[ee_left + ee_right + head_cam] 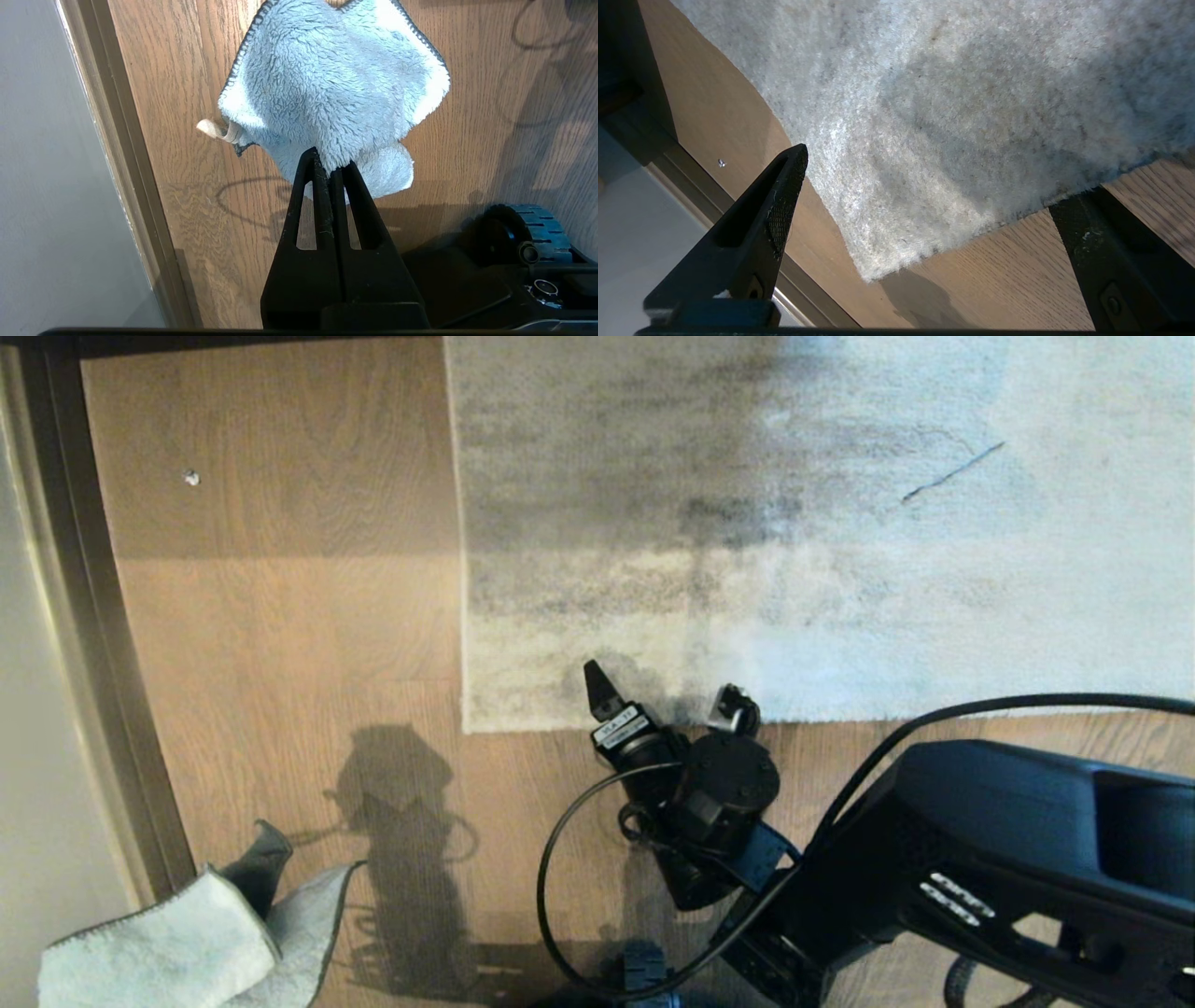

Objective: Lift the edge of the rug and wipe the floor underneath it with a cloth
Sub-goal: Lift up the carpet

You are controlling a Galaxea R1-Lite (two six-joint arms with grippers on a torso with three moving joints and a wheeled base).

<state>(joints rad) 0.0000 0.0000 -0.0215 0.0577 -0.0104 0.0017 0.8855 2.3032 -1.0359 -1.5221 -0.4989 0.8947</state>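
The lower finger has just its fingertip under that edge, so my right gripper moves farther forward before closing on the rug edge [1023, 213]. It is too early to close.
The pale grey rug [794, 523] lies flat on the wood-plank floor [280, 616]. Its near rug edge [560, 717] ends in a square corner at the left. My right gripper [667, 695] is open right at that edge, close to the corner. In the right wrist view [929, 182] one finger hangs above the pile. The other finger [1078, 224] stands against the rug edge [952, 238]. My left gripper [329, 165] is shut on the pale grey-blue cloth [336, 79], which hangs over the floor. The cloth [177, 943] also shows at the head view's lower left.
A dark baseboard strip [103, 616] and a pale wall run along the left. A small pale speck [191, 478] lies on the planks. A black cable [560, 859] loops off my right arm. A wheel of my base [537, 233] sits near the cloth.
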